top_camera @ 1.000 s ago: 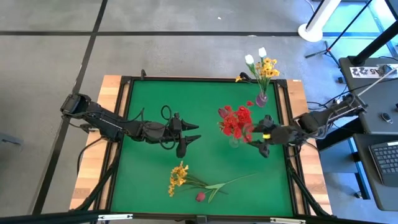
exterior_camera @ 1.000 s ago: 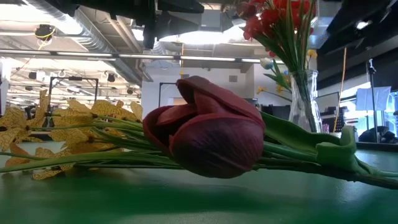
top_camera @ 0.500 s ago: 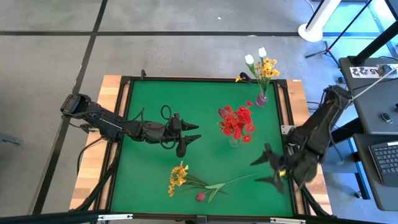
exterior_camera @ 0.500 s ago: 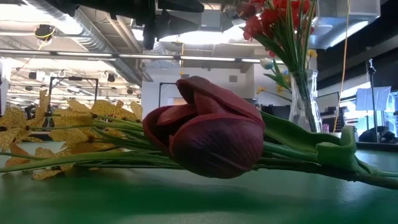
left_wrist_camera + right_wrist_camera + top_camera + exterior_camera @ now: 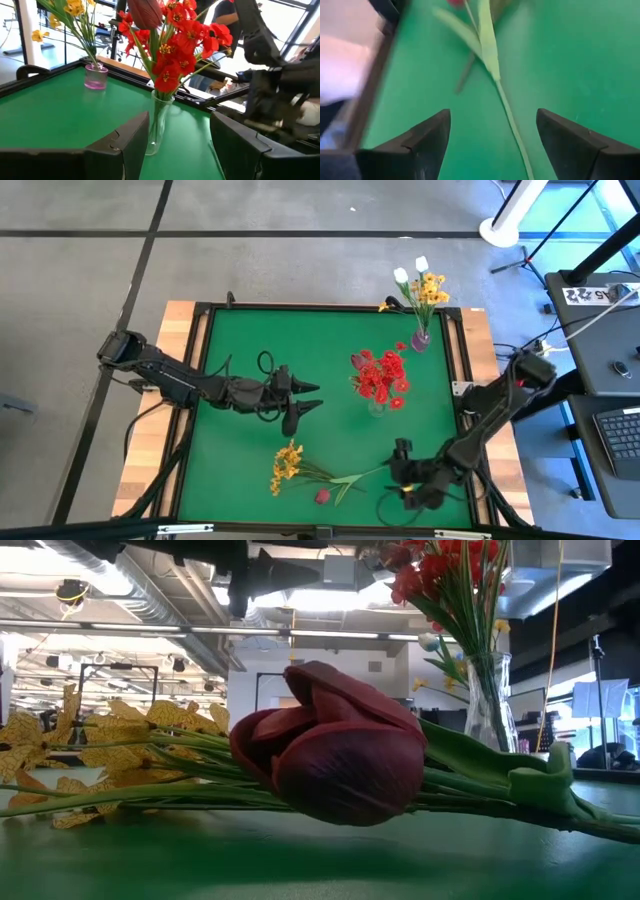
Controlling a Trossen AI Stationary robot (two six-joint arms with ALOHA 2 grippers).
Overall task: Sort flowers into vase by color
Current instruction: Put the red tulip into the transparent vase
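My right gripper grabs the dark pink tulip by its bare green stem next, to add it to the red flowers (image 5: 380, 377).
A dark pink tulip bud (image 5: 322, 496) (image 5: 330, 745) and a yellow spray (image 5: 287, 465) (image 5: 100, 750) lie flat near the table's near edge, their thin green stems (image 5: 375, 471) running right. My right gripper (image 5: 398, 480) (image 5: 492, 120) is open just above the stems' free end; a stem (image 5: 509, 117) passes between its fingers without touching, its leaf beyond the fingertips. Red flowers stand in a clear vase (image 5: 378, 383) (image 5: 160, 117). Yellow and white flowers stand in a small purple vase (image 5: 421, 337) (image 5: 96, 77). My left gripper (image 5: 308, 402) (image 5: 177, 127) is open at mid-table, facing the red flowers.
The green mat is framed by a dark raised rim (image 5: 330, 308) with wooden borders (image 5: 150, 470). The table's near edge (image 5: 375, 80) lies close beside my right gripper. Bare mat lies between the clear vase and the flowers on the table.
My right gripper has left the clear vase of red flowers. It swung toward the table's near edge and then leftward, coming down over the free end of the stems on the mat. The flowers and the vases have not moved.
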